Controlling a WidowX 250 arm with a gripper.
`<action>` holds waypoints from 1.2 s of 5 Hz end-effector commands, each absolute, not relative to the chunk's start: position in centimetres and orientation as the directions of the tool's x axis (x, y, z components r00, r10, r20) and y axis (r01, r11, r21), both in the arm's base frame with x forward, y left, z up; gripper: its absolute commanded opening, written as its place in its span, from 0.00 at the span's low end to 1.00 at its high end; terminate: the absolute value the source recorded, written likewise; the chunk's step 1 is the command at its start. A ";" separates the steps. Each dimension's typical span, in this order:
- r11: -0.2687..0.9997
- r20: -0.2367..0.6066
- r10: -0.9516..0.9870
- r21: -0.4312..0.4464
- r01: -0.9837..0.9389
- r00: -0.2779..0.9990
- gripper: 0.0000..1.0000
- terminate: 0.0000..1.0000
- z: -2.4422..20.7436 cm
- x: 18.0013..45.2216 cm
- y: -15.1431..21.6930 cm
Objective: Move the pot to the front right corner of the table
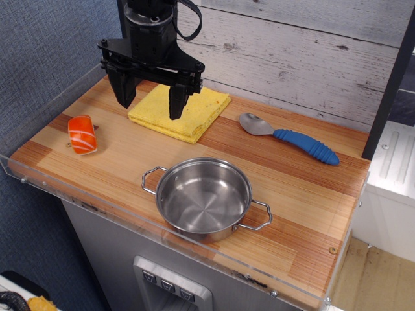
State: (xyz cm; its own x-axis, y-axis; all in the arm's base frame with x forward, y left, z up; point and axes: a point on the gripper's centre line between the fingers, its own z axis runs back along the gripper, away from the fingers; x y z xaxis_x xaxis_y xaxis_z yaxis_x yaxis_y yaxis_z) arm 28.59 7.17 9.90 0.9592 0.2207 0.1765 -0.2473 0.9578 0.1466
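The gripper takes hold of the pot by its rim (170, 173) next, to move it to the table's front right corner (311, 282).
The shiny steel pot (203, 198) with two wire loop handles sits upright near the front edge of the striped wooden table (295, 194), about mid-width. It is empty. My gripper (150, 100) hangs at the back left, above the yellow cloth, well behind and left of the pot. Its two black fingers are spread apart with nothing between them.
A folded yellow cloth (194, 111) lies at the back under the gripper. An orange salmon sushi piece (82, 135) sits at the left. A metal spoon with a blue handle (290, 137) lies at the back right. A clear acrylic rim (104, 197) runs along the table's edges.
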 end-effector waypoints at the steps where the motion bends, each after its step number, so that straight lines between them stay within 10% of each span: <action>1: 0.958 0.176 0.221 0.147 -0.247 0.959 1.00 0.00 9.9 28.6 7.2; 6: 0.917 0.149 -0.398 0.056 0.395 0.905 1.00 0.00 5.5 28.7 4.0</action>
